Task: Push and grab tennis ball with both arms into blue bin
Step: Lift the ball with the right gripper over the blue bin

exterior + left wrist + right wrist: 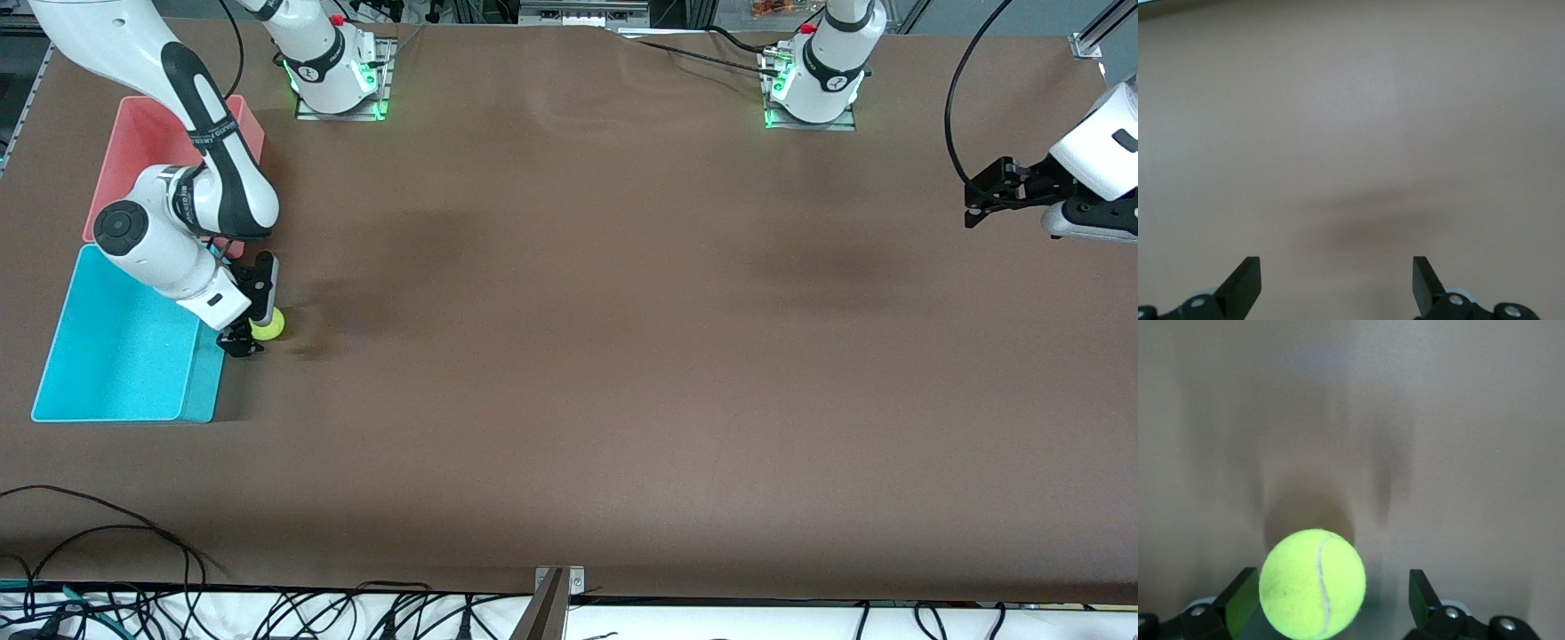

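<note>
My right gripper grabs the tennis ball [268, 324] next, by its round fuzzy sides. Then the ball goes into the blue bin [116, 356].
The yellow-green tennis ball [268, 324] rests on the brown table, just outside the blue bin's [116, 356] wall that faces the left arm's end. My right gripper [252, 316] is low at the ball, open, with one finger on each side of it. In the right wrist view the tennis ball [1313, 581] lies between the fingers of the right gripper [1335, 595], close against one finger [1241, 597] and with a gap to the other. My left gripper [975, 204] hangs open and empty over the table's left-arm end, and the left gripper [1337, 277] sees only bare table.
A pink bin [133, 151] stands right beside the blue bin, farther from the front camera, partly covered by the right arm. Loose black cables lie along the table's front edge [569, 591]. The arm bases are mounted on the table's back edge.
</note>
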You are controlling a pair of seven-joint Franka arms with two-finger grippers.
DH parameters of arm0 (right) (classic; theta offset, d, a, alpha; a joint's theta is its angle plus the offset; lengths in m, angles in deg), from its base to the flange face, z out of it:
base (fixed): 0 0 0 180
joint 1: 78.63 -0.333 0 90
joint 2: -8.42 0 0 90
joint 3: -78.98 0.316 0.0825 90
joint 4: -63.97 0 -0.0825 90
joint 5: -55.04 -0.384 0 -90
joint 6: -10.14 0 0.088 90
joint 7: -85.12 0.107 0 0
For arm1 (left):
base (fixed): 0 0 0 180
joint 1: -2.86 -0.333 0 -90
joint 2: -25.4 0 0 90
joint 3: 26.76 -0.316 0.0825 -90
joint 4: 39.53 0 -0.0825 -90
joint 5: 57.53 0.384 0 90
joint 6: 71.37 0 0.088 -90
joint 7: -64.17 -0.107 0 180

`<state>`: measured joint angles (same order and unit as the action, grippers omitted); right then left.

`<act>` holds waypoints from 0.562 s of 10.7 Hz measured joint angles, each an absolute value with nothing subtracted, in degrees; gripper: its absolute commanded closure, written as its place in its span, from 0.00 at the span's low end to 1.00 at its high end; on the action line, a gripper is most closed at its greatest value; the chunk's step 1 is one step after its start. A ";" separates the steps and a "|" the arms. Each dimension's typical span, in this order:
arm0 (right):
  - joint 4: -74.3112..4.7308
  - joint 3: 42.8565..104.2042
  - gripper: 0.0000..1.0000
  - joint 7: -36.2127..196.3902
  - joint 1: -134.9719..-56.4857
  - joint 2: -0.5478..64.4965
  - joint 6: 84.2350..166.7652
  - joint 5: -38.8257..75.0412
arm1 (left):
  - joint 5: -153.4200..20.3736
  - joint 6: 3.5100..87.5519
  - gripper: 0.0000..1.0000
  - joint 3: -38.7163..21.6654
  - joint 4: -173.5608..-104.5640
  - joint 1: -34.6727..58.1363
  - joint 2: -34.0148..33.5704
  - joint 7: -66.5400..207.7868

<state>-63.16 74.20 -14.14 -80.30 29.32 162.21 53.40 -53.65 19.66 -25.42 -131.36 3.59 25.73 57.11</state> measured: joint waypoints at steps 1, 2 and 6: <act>-63.62 74.20 0.00 -15.03 -80.26 29.73 163.29 53.40 | -54.62 19.66 0.00 -25.55 -131.15 3.00 25.55 57.12; -64.12 74.19 0.00 -15.92 -80.07 30.41 164.87 53.40 | -55.09 19.66 0.00 -25.76 -130.93 2.43 25.31 57.12; -64.59 74.19 0.67 -17.10 -79.36 31.59 166.30 53.40 | -55.21 19.66 0.00 -25.31 -130.52 2.23 24.47 57.13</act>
<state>-64.59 74.19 -17.10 -79.36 31.59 166.30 53.40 -55.21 19.66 -25.31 -130.52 2.23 24.47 57.13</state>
